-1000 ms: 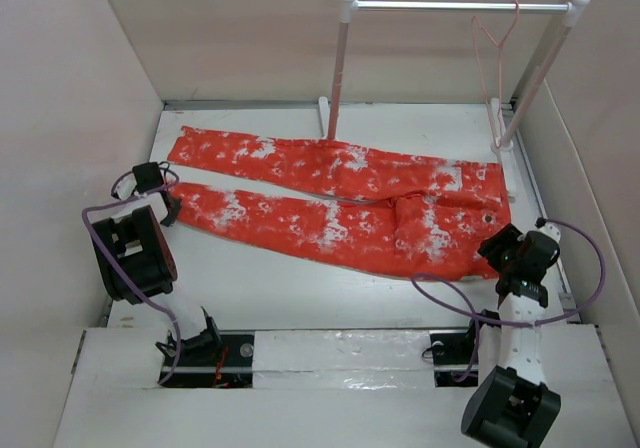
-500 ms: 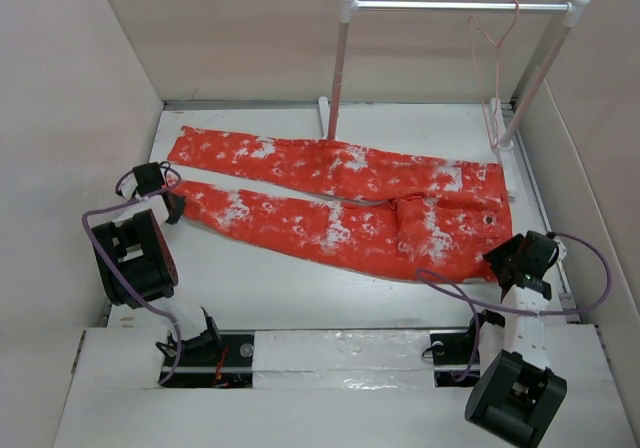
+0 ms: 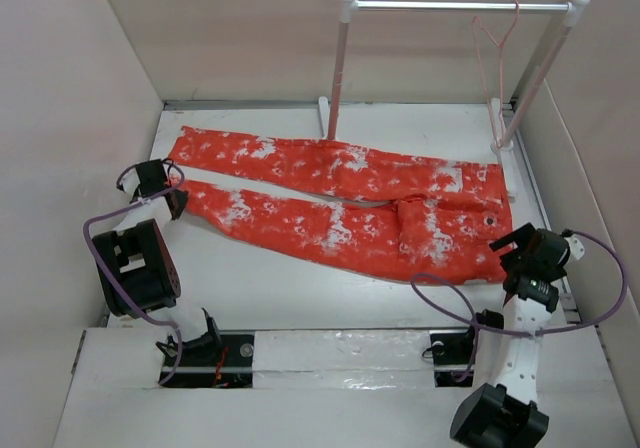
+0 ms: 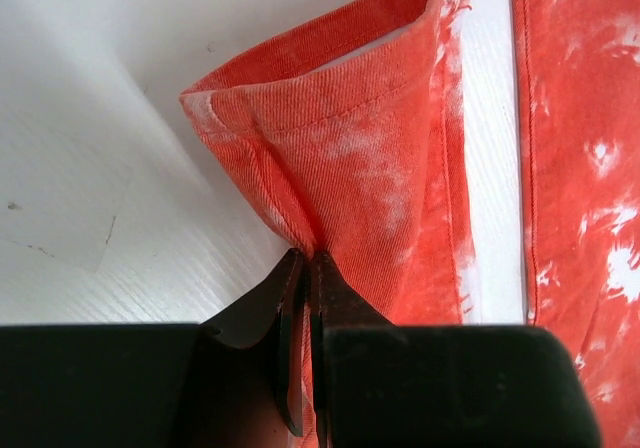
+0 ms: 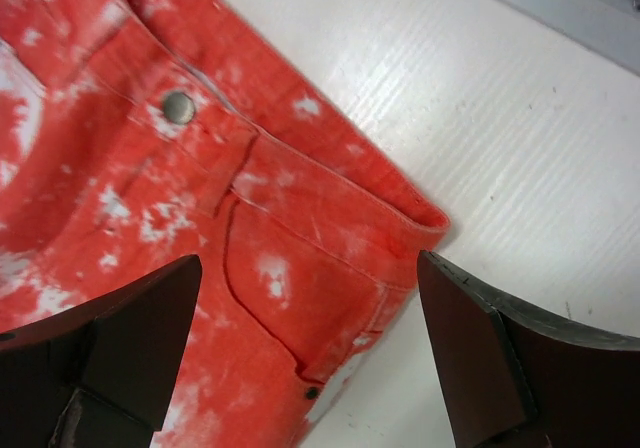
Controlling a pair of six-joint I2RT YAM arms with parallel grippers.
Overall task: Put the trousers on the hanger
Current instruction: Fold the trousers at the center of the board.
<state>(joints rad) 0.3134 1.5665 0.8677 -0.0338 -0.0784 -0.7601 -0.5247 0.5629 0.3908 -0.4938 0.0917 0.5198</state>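
I should next use my right gripper to grab the waistband's near corner (image 3: 500, 273) of the trousers (image 3: 340, 203). Then I can fold the near leg over the far one for hanging.
The orange-red trousers (image 3: 340, 203) lie flat across the table, waist to the right and both legs running left. My left gripper (image 3: 172, 200) is shut on the cuff of the near leg; in the left wrist view the fingers (image 4: 308, 258) pinch a bunched fold of the trousers (image 4: 370, 158). My right gripper (image 3: 517, 256) hovers open over the near corner of the waistband. Its wide-apart fingers (image 5: 310, 268) straddle the pocket and waistband of the trousers (image 5: 200, 168) without touching them. The thin pink hanger (image 3: 497, 68) hangs from the rail at the back right.
A white rail (image 3: 455, 6) on two posts stands at the back, its right post (image 3: 535, 68) beside the hanger. Beige walls close in the left, back and right sides. Bare white table (image 3: 300, 293) lies between the trousers and the arm bases.
My right gripper has opened wide and shifted slightly right over the waistband corner. The left gripper stays shut on the cuff, and the hanger swings a little.
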